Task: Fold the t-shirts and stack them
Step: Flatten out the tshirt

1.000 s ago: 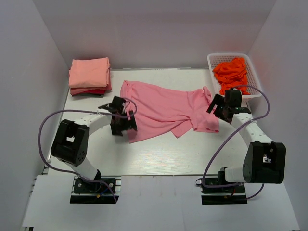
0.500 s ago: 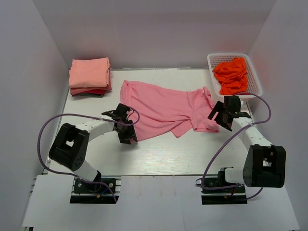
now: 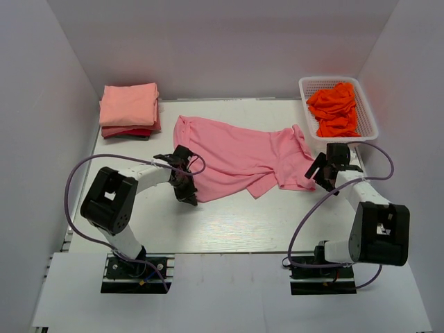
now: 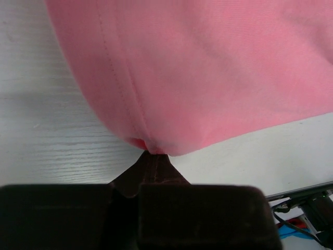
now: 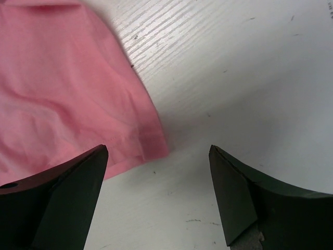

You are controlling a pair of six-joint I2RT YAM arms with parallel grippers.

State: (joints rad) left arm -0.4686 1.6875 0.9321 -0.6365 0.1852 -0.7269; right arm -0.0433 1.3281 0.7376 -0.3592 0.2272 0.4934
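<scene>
I will spread the rose-pink t-shirt (image 3: 239, 156) for folding, and for that my right gripper will grab it by its free corner (image 3: 311, 187), opposite my left gripper's corner.
A rose-pink t-shirt (image 3: 239, 156) lies spread and rumpled across the middle of the table. My left gripper (image 3: 189, 196) is shut on its near-left corner, and in the left wrist view the hem of the pink t-shirt (image 4: 197, 78) bunches into the closed tips of the left gripper (image 4: 152, 153). My right gripper (image 3: 318, 177) stands open low over the table beside the shirt's right corner. In the right wrist view that corner of the pink t-shirt (image 5: 67, 99) lies between the two open fingertips, and the right gripper (image 5: 158, 153) holds nothing.
A stack of folded shirts (image 3: 130, 109), peach on top of red, sits at the back left. A white lattice basket (image 3: 367, 118) at the back right holds crumpled orange-red shirts (image 3: 335, 107). White walls close in the table on three sides.
My left gripper came down onto the shirt's near-left corner and shut on it. The right gripper lowered toward the table at the shirt's right corner, still open.
</scene>
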